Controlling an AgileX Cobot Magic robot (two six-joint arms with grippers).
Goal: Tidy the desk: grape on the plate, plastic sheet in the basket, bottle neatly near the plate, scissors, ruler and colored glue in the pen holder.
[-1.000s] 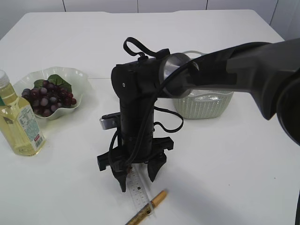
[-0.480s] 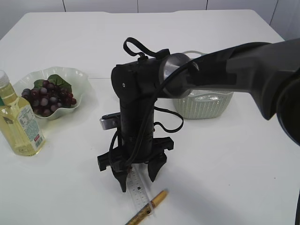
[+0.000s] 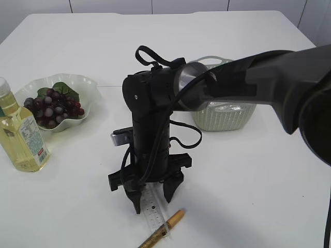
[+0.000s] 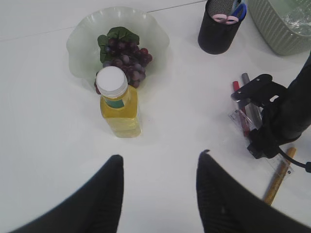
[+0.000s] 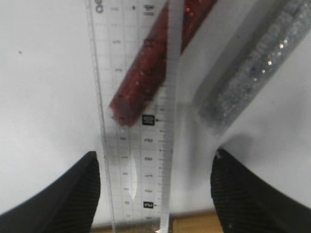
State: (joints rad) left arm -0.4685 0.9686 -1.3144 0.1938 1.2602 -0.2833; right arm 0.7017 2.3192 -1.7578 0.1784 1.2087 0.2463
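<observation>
The red and gold glue sticks cross the clear ruler, and the robot's right gripper should next grab the ruler by the bare part [image 3: 151, 202] between them.
My right gripper [image 3: 153, 202] points straight down, open, its fingers on either side of the clear ruler [image 3: 154, 211] lying on the table. In the right wrist view the ruler [image 5: 136, 121] runs between the fingertips and neither touches it. It lies over a red glitter glue stick [image 5: 155, 73], with a silver one [image 5: 248, 77] beside it. A gold glue stick [image 3: 163, 229] lies just in front. Grapes [image 4: 124, 56] sit on the plate [image 4: 80, 43], and the bottle [image 4: 119, 104] stands upright beside it. Scissors [image 4: 232, 13] stand in the pen holder [image 4: 216, 34]. My left gripper [image 4: 160, 156] hangs open and empty.
The pale green basket [image 3: 227, 116] stands behind the right arm, with what looks like clear plastic [image 4: 294, 19] inside. The right arm [image 3: 258, 82] spans the table's middle from the right. Bare white tabletop lies under the left gripper.
The right gripper has sunk slightly toward the ruler. Nothing else has moved.
</observation>
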